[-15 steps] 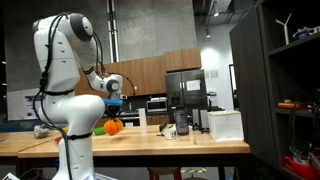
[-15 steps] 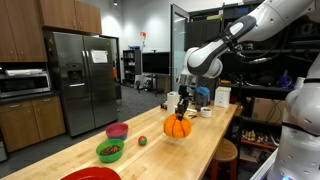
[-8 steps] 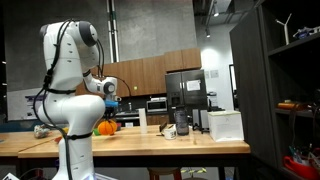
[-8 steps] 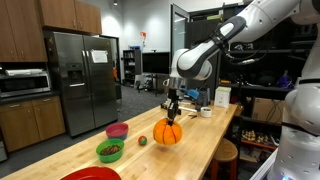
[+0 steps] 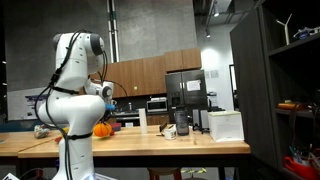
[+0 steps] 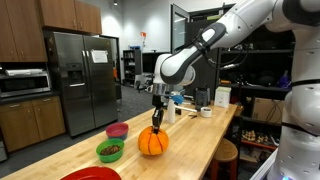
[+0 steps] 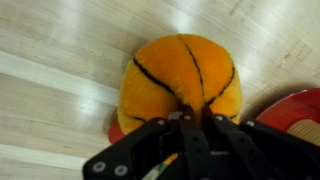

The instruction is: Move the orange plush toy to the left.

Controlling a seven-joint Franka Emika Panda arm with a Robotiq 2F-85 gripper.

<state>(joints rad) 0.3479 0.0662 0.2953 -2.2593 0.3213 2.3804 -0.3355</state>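
Note:
The orange plush toy should stay held in my gripper until I've moved it about 10 cm to the left, as it's still short of its new spot on the table and it's too early to let go.
The orange plush toy [image 6: 153, 142] is a round pumpkin-like ball with dark seams. It hangs from my gripper [image 6: 157, 119], which is shut on its top, just above the wooden counter [image 6: 205, 140]. In the wrist view the toy [image 7: 180, 80] fills the middle, with my gripper's black fingers [image 7: 190, 122] pinched on its stem end. In an exterior view the toy [image 5: 102, 129] shows partly behind the robot's white body.
A green bowl [image 6: 110, 151] and a pink bowl [image 6: 117, 130] sit left of the toy, and a small red and green ball sits behind it. A red plate rim [image 6: 90, 174] lies at the counter's near end and shows in the wrist view [image 7: 290, 110]. Cups and boxes [image 6: 205, 110] stand further along.
My gripper has carried the orange toy along the counter toward the bowls and the near end. The arm has swung with it.

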